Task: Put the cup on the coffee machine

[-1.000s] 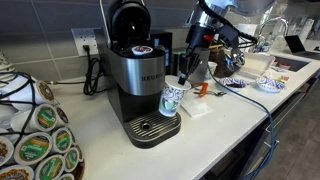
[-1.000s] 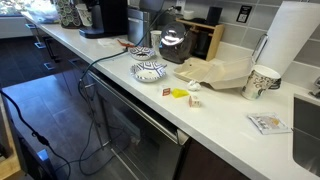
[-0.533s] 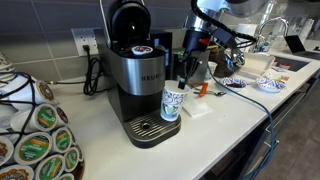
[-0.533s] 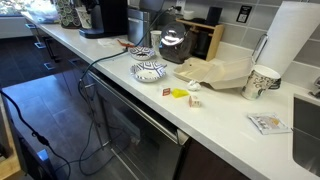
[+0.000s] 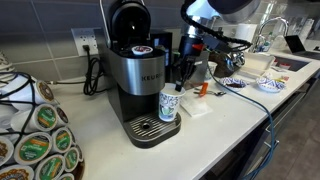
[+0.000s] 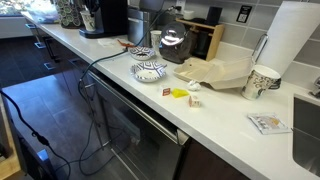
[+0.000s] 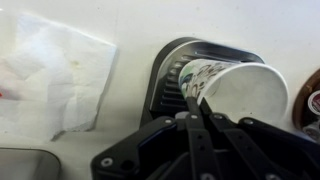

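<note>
The bottom of the cup is resting below my fingers on the drip tray's grate (image 5: pixel 149 125) (image 7: pixel 212 49), inside its front edge. My gripper needs to let go of the cup.
The cup (image 5: pixel 170 104) is white with a greenish-blue pattern. It hangs upright at the right end of the drip tray (image 5: pixel 148 129) of the silver and black coffee machine (image 5: pixel 138 72). My gripper (image 5: pixel 180 80) is shut on the cup's rim from above. I cannot tell whether the cup's base touches the grate. In the wrist view my fingers (image 7: pixel 194 104) pinch the wall of the cup (image 7: pixel 240 88), which lies over the dark tray (image 7: pixel 168 82). The machine's lid is open with a pod (image 5: pixel 143 49) in it.
A rack of green-topped pods (image 5: pixel 38 140) stands at the front left. A white napkin (image 7: pixel 55 75) lies beside the tray. Blue-and-white bowls (image 5: pixel 268 85) and cables lie near the sink. In an exterior view, a bowl (image 6: pixel 150 71), another pale cup (image 6: pixel 262 82) and a paper towel roll (image 6: pixel 296 40) stand on the counter.
My gripper has lowered the cup a little over the right end of the tray.
</note>
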`<state>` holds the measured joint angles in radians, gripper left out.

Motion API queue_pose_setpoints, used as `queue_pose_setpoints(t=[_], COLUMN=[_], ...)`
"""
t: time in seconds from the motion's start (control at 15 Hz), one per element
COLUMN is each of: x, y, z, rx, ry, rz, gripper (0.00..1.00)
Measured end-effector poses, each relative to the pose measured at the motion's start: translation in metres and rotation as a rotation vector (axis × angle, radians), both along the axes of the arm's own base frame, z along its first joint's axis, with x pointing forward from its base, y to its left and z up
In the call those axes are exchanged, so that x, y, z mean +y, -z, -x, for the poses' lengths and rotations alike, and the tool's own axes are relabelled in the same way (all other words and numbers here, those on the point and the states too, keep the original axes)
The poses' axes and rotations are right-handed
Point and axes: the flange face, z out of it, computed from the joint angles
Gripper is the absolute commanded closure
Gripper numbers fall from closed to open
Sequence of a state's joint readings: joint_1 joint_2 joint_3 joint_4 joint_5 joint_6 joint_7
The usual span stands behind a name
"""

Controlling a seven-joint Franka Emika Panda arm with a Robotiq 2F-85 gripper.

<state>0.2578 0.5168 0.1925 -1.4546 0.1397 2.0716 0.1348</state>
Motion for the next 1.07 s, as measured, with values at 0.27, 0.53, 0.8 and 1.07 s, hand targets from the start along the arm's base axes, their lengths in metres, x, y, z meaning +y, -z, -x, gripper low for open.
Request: queue_pose_setpoints(t=[0.27, 0.53, 0.8, 1.07], x=[0.004, 0.009, 0.013, -0.004], y=[0.003, -0.001, -0.023, -0.047], z=[-0.003, -0.004, 0.000, 0.027], rx=[0.009, 0.019, -0.009, -0.009], ry=[0.017, 0.027, 0.035, 0.134], rz=[0.004, 0.005, -0.002, 0.050], gripper=[0.56, 0.27, 0.00, 0.00])
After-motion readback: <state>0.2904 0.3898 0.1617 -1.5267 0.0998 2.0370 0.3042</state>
